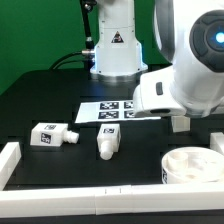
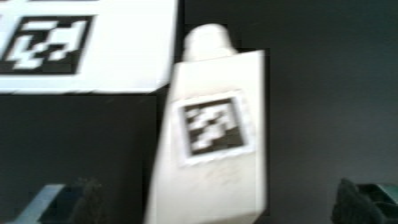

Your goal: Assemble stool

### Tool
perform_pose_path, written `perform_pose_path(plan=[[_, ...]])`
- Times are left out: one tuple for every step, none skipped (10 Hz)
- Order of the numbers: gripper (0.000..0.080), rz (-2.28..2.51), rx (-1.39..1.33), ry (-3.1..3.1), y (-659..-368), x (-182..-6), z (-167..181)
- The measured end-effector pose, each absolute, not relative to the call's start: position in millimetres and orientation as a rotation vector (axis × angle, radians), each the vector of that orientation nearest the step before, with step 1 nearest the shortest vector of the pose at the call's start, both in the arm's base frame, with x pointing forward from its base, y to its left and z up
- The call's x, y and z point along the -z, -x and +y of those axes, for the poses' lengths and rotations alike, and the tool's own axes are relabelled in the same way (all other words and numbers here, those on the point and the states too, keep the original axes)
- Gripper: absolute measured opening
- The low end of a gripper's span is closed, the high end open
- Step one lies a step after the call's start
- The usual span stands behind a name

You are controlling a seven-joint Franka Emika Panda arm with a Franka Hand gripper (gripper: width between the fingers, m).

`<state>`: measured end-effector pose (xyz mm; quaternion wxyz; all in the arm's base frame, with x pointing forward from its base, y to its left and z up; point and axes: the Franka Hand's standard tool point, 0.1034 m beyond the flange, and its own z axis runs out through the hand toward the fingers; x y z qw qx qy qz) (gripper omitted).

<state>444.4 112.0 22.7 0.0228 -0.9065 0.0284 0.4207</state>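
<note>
My gripper picks up the white stool leg by its wide end (image 2: 206, 196) next, which leaves its narrower end free to go into the round seat disc.
In the wrist view a white stool leg (image 2: 214, 130) lies flat on the black table, tag up, its narrower end pointing away from me. My gripper (image 2: 217, 205) is open, with one dark finger on each side of the leg's wide end and a gap to both. In the exterior view the gripper (image 1: 178, 124) hangs low at the exterior view's right, and the hand hides all but one end of that leg. Two more legs lie flat: one (image 1: 50, 134) at the left, one (image 1: 108, 141) in the middle. The round rimmed seat disc (image 1: 190, 165) lies at the front right.
The marker board (image 1: 112, 110) lies mid-table, and a corner of it shows in the wrist view (image 2: 71, 45) beside the leg. White border rails run along the front (image 1: 70, 200), the left (image 1: 8, 160) and the right (image 1: 216, 146). The robot base (image 1: 112, 55) stands behind.
</note>
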Motion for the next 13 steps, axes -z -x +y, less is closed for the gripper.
perform_pose_path(plan=[[0.0649, 0.110, -1.322, 2.802, -441.1, -16.9, 109.0], [0.0649, 0.114, -1.334, 2.800, -438.7, -13.4, 107.0], [0.0649, 0.113, -1.332, 2.801, -439.2, -13.8, 107.1], [0.0649, 0.113, -1.332, 2.801, -439.2, -13.7, 107.1], [0.0649, 0.161, -1.361, 2.794, -436.7, -13.9, 107.6], [0.0649, 0.242, -1.446, 2.759, -431.9, -12.8, 108.0], [0.0649, 0.278, -1.486, 2.740, -433.7, -9.2, 106.4], [0.0649, 0.272, -1.470, 2.751, -436.2, -7.8, 105.9], [0.0529, 0.272, -1.470, 2.751, -436.1, -7.8, 106.0], [0.0529, 0.273, -1.471, 2.750, -435.9, -7.4, 105.7], [0.0345, 0.273, -1.472, 2.750, -435.7, -7.3, 105.7], [0.0321, 0.273, -1.472, 2.750, -435.8, -7.2, 105.7], [0.0321, 0.270, -1.459, 2.754, -438.1, -9.7, 105.5]])
